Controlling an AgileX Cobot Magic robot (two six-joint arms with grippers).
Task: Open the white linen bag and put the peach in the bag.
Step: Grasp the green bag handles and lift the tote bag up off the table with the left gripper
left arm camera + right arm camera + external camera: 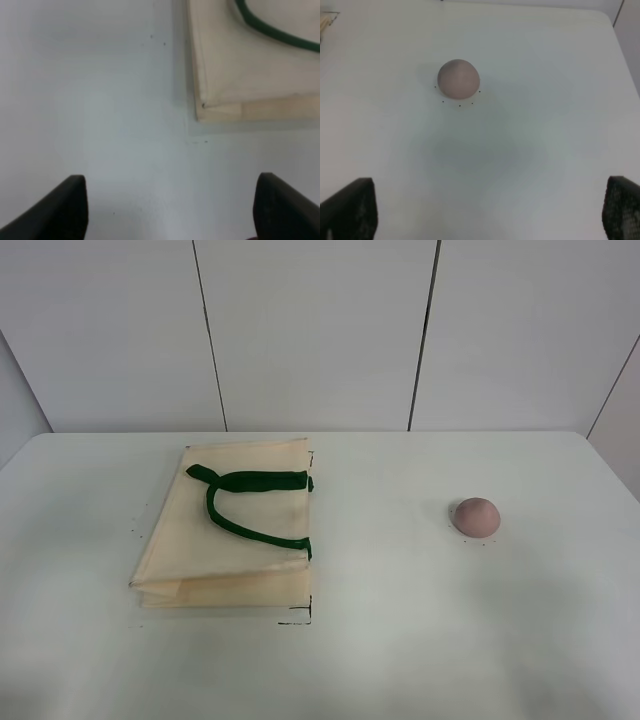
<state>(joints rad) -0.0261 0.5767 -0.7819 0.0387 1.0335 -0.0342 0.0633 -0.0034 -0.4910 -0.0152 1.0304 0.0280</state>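
Observation:
I should next grab the white linen bag by its dark green handle's loop (pixel 212 502) with my left gripper. Then I can open the bag for the peach (pixel 475 516).
The white linen bag (pixel 225 530) lies flat on the left half of the table, its dark green handles (pixel 250 502) on top. Its corner also shows in the left wrist view (pixel 240 65). The peach (pixel 475 516) sits alone on the right half of the table; it also shows in the right wrist view (pixel 458 78). My left gripper (pixel 170 210) is open over bare table, short of the bag's corner. My right gripper (pixel 490 210) is open and empty, well short of the peach. Neither gripper shows in the exterior high view.
The white table (pixel 400 640) has small black marks around the bag's corner (pixel 300 618) and around the peach. White wall panels (pixel 320 330) stand behind the table's far edge.

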